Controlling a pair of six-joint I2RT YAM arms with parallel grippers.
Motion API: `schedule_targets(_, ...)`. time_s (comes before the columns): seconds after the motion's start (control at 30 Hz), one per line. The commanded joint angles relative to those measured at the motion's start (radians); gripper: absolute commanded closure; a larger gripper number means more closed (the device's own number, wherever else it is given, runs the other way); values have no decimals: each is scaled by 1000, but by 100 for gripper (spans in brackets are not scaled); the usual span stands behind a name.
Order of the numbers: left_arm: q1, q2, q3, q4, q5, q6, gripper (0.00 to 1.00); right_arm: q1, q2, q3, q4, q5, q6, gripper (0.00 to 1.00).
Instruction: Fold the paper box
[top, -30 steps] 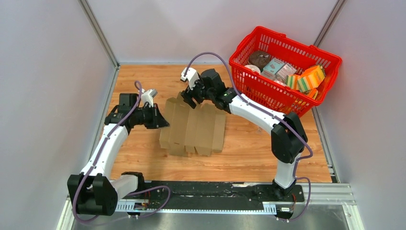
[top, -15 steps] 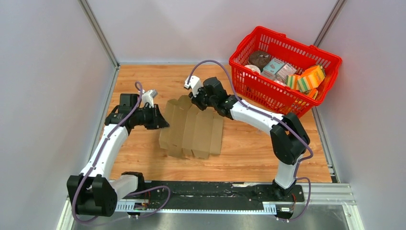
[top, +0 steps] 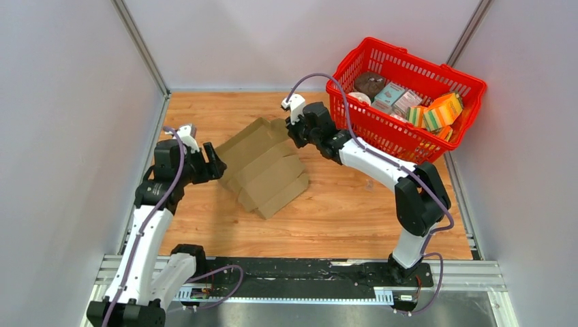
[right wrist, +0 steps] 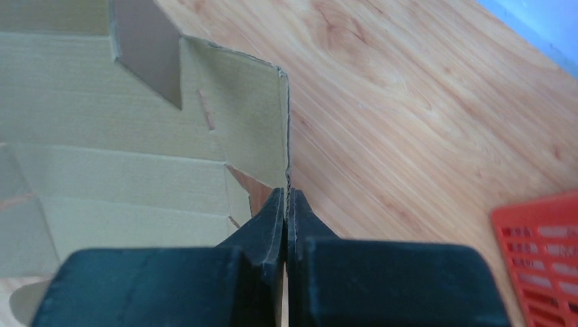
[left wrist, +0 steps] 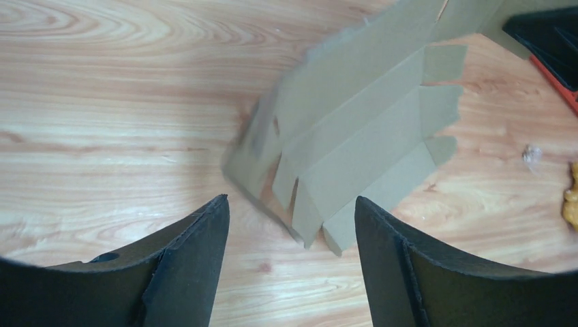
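Note:
My left gripper reaches the paper box next and grabs its flap edge opposite my right gripper, leaving the panel between them free to fold.
The paper box [top: 262,167] is a flat brown die-cut sheet with notched flaps, lying skewed on the wooden table and raised at its far corner. My right gripper [top: 292,131] is shut on that far flap edge; the right wrist view shows the thin cardboard edge [right wrist: 285,136] pinched between the jaws of the right gripper [right wrist: 286,199]. My left gripper [top: 215,162] stands open just left of the sheet. In the left wrist view, the left gripper [left wrist: 292,201] has its wide-apart fingers short of the near flaps of the paper box [left wrist: 361,129], touching nothing.
A red basket [top: 470,85] holding several colourful packages stands at the back right, close behind the right arm; its corner [right wrist: 538,252] shows beside the right jaws. Grey walls close in the table on the left, back and right. Small crumbs [left wrist: 571,197] lie on the wood.
My left gripper opened, let go of the sheet's left edge and drew back left. My right gripper shut on the far flap and pulled it back and right, swinging the sheet askew.

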Motion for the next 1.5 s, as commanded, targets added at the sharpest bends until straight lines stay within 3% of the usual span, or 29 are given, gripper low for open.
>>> schedule_targets(0.0, -25, -67, 21, -8, -152, -44, 24, -7, -28, 53, -83, 77, 107, 100)
schedule_targets(0.2, -86, -1, 49, -40, -216, -37, 23, -26, -36, 78, -122, 26, 204, 100)
schedule_targets(0.5, -98, 154, 63, 32, -383, -57, 22, -50, -76, 18, -74, -89, 204, 100)
schedule_targets(0.73, -91, 373, 156, 59, -412, -47, 22, -84, -114, -49, -19, -217, 195, 100)
schedule_targets(1.1, 34, 608, 261, 125, -204, -8, 22, -159, -169, -138, 71, -415, 207, 100)
schedule_targets(1.47, 41, 794, 297, 420, -144, 117, 33, -184, -155, -146, 87, -508, 201, 100)
